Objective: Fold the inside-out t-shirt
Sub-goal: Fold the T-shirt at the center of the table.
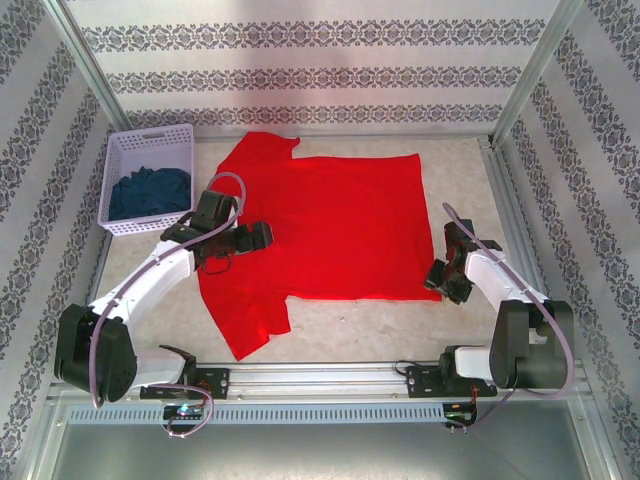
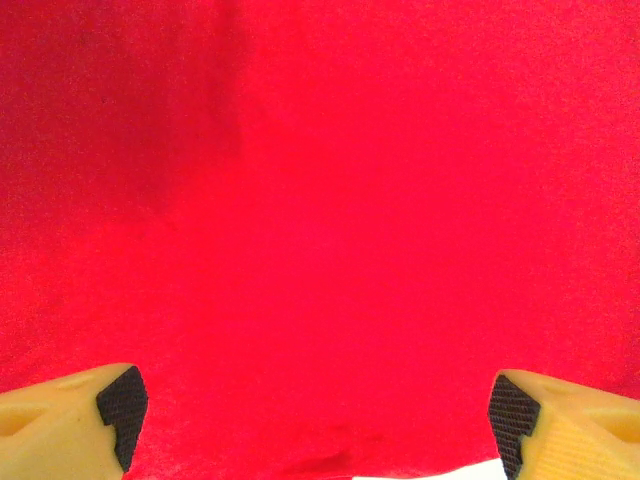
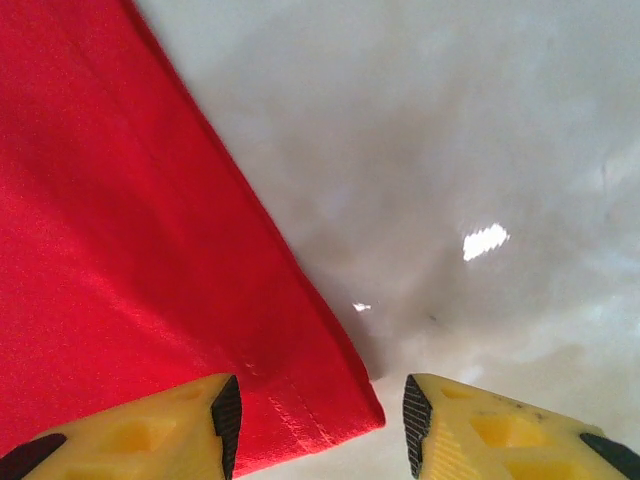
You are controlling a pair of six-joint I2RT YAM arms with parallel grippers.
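My right gripper should next pinch the t-shirt's near hemmed corner. Then it can carry that corner over the t-shirt's body to fold it.
The inside-out t-shirt lies spread flat and bright red across the table, one sleeve toward the near edge and the other at the back. My left gripper hangs over the shirt's left side. In the left wrist view its jaws stand wide apart, with only red cloth below them. My right gripper is at the shirt's near right corner. In the right wrist view it is open astride the hemmed corner, which lies on the table between the pads, unpinched.
A white slotted basket holding dark blue cloth stands at the back left, close to my left arm. Patterned walls and metal posts enclose the table. Bare tabletop runs right of the shirt and along the near rail.
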